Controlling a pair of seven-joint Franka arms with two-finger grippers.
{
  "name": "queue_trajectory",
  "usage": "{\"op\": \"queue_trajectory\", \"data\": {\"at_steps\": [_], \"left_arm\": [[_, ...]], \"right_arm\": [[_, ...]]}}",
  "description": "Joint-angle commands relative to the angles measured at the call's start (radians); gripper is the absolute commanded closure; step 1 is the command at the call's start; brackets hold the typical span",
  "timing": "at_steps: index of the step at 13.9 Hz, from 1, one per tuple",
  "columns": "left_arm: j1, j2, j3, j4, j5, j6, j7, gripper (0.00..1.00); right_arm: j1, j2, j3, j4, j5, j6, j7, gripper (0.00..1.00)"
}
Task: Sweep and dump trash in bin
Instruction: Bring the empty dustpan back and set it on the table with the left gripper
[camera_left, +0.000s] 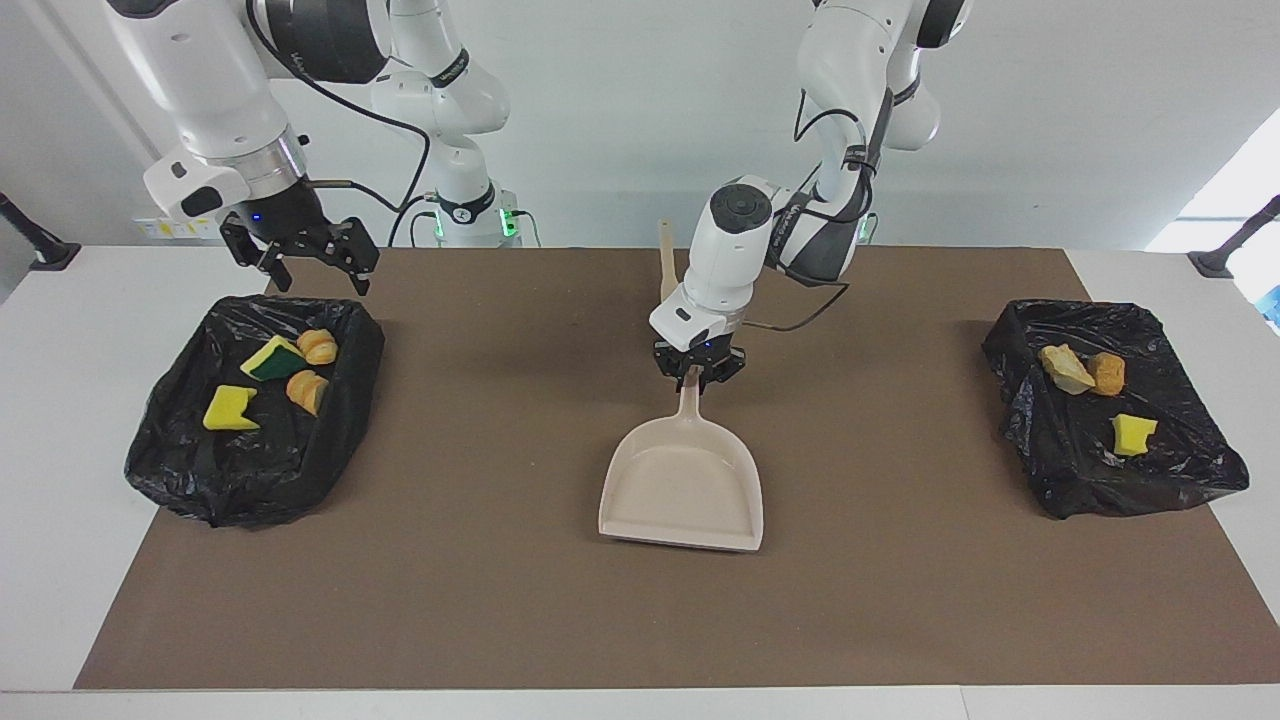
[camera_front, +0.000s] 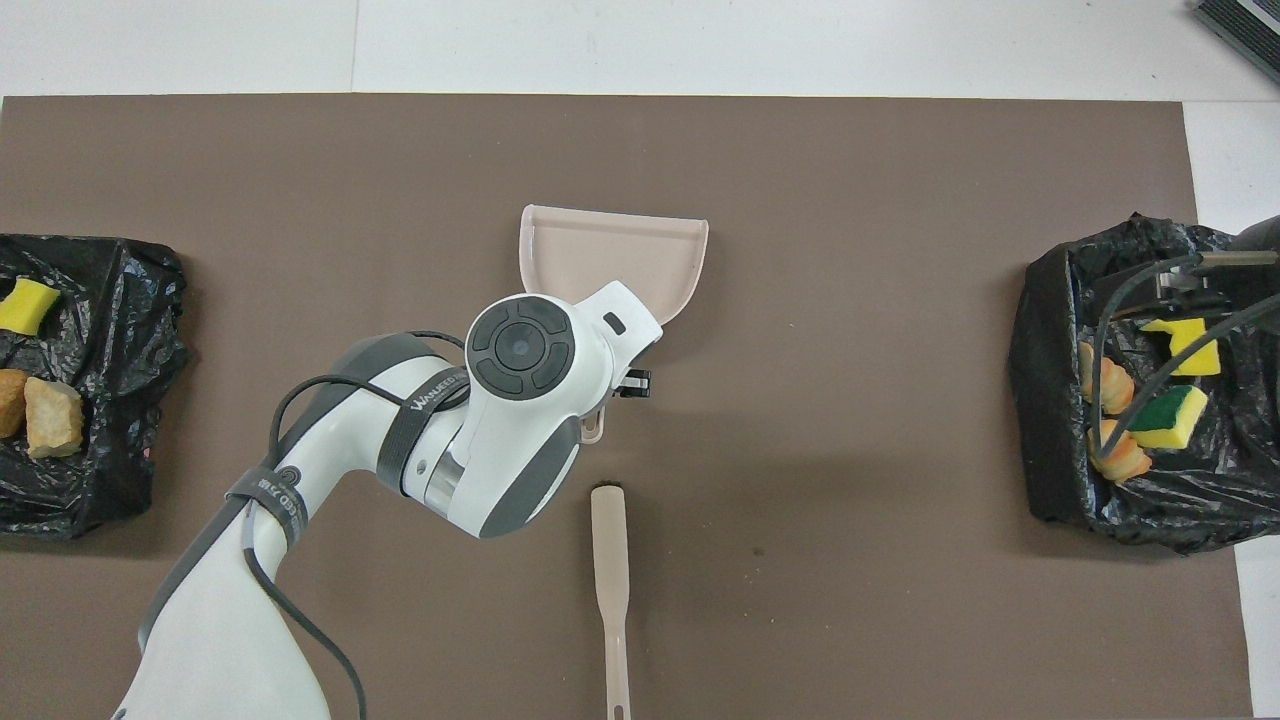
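Note:
The beige dustpan (camera_front: 610, 250) is lying flat over the brown mat in the overhead view. My left gripper is ready to let go of it and should open.
My left gripper (camera_left: 697, 372) is shut on the handle of the beige dustpan (camera_left: 685, 480) (camera_front: 610, 250), which is empty and points away from the robots at mid-table. I cannot tell whether it touches the mat. The trash lies in two black-bagged bins. The bin (camera_left: 250, 470) at the right arm's end holds several scraps, among them a yellow sponge piece (camera_left: 230, 408) and a yellow-green one (camera_left: 272, 360). The bin (camera_left: 1100, 480) at the left arm's end holds a tan chunk (camera_left: 1065, 368), an orange chunk (camera_left: 1107, 372) and a yellow sponge piece (camera_left: 1133, 433). My right gripper (camera_left: 310, 262) hangs open over its bin's nearer edge.
The beige hand brush (camera_front: 610, 560) (camera_left: 671, 290) lies on the brown mat (camera_left: 480, 560), nearer to the robots than the dustpan, its bristle end close to the dustpan's handle. White table shows around the mat.

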Motion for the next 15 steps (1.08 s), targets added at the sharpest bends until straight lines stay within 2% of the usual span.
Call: {"op": "queue_trajectory", "data": {"at_steps": [1, 3, 4, 5, 6, 7, 15], "left_arm": [[-0.018, 0.01, 0.017, -0.006, -0.006, 0.032, 0.013, 1.0], [-0.019, 0.01, 0.017, -0.006, -0.006, 0.026, 0.012, 1.0], [-0.018, 0.01, 0.017, -0.003, -0.006, 0.041, 0.003, 0.93], [-0.015, 0.01, 0.017, 0.001, -0.008, 0.043, -0.003, 0.64], [-0.015, 0.01, 0.017, 0.002, -0.009, 0.042, -0.005, 0.23], [-0.013, 0.01, 0.017, 0.002, -0.011, 0.04, -0.005, 0.0], [0.039, -0.076, 0.027, 0.012, -0.011, -0.087, -0.003, 0.0]], "right_arm": [[-0.005, -0.018, 0.004, -0.025, -0.001, 0.019, 0.014, 0.0], [-0.005, -0.018, 0.004, -0.025, -0.001, 0.019, 0.014, 0.0], [-0.005, -0.018, 0.003, -0.025, -0.001, 0.019, 0.014, 0.0], [-0.005, -0.018, 0.003, -0.025, -0.001, 0.019, 0.014, 0.0], [-0.005, -0.018, 0.004, -0.025, -0.001, 0.019, 0.014, 0.0], [-0.005, -0.018, 0.003, -0.025, -0.001, 0.019, 0.014, 0.0], [-0.005, -0.018, 0.003, -0.025, -0.001, 0.019, 0.014, 0.0]]}}
